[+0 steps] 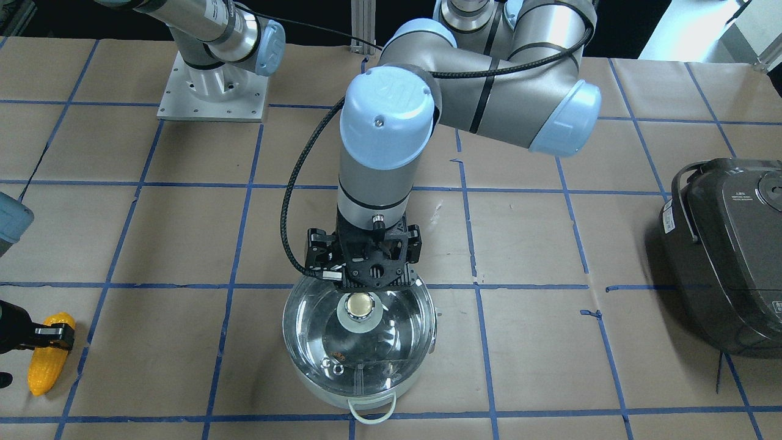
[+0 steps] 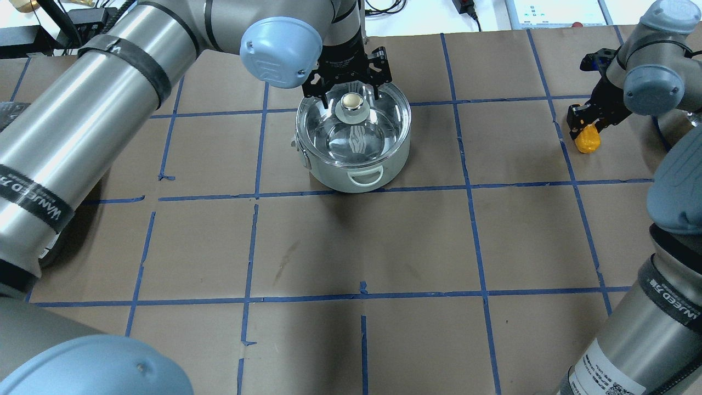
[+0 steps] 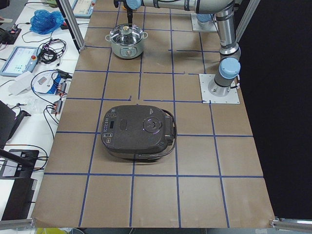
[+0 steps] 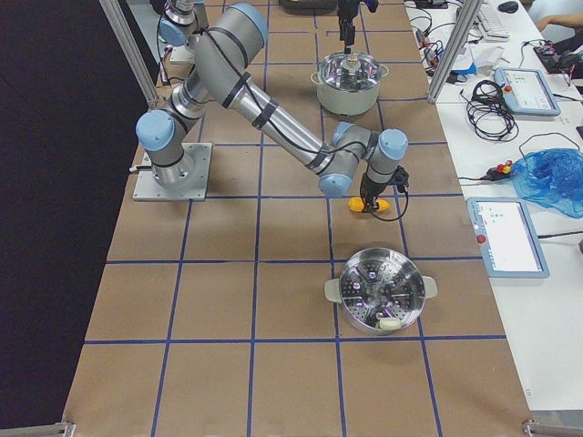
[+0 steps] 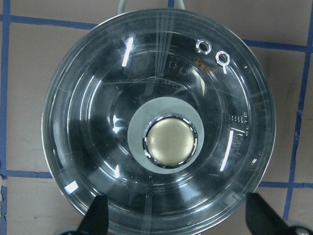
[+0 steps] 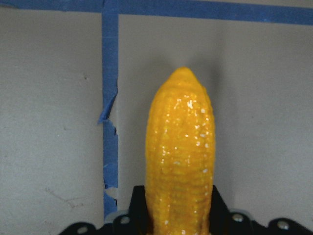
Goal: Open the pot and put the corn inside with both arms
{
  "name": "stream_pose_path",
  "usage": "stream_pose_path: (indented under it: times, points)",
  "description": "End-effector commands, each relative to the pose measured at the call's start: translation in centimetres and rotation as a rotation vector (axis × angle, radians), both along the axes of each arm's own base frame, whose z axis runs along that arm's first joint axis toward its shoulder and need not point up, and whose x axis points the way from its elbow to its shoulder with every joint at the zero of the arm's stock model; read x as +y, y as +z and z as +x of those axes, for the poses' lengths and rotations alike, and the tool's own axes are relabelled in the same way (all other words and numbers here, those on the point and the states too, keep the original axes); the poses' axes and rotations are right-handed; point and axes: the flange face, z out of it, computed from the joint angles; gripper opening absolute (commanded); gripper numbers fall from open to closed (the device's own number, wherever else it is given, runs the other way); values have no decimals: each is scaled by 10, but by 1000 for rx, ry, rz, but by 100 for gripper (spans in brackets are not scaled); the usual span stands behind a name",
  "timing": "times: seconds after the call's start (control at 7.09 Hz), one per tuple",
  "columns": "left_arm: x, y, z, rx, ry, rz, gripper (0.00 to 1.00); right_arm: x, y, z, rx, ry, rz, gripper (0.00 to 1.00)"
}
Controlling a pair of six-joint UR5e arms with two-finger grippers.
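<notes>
My left gripper grabs the glass lid by the gold knob at the lid's centre (image 1: 360,305) (image 5: 170,141) next, since the lid spreads wider than my open fingers.
The steel pot (image 1: 324,391) stands on the table with its glass lid (image 5: 98,98) on. The gold knob (image 5: 168,142) is at the lid's centre. My left gripper (image 2: 351,90) hangs straight above the knob, open, with one fingertip (image 5: 95,215) on each side of the knob, touching nothing. The orange-yellow corn (image 6: 178,147) lies at table level, well in from the table's edge on my right. My right gripper (image 2: 588,122) is shut around the corn's middle, and the rest of the corn (image 1: 52,354) sticks out past the fingers on both sides.
A dark grey rice cooker (image 1: 727,256) sits on my left, well in from the table's end. A second steel pot with a perforated steamer insert (image 4: 383,291) stands beyond the corn on my right. The right arm's base plate (image 1: 211,91) is bolted near the back edge.
</notes>
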Motion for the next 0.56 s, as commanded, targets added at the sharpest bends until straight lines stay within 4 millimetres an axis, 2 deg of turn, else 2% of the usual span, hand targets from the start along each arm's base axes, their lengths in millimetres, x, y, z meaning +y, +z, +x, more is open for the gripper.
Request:
stream_pose_path:
  times: [0.0,0.14,0.42]
  points:
    - [-13,-20,-13,-4,-37,11,100,-3,10,-1,6,1,-16,4]
    - [-16,-33,-14,-9,-39,24,100,-1,29,1,-4,-5,-37,4]
    - [-16,-38,-12,-15,-42,33,100,20,109,14,-2,-4,-63,4]
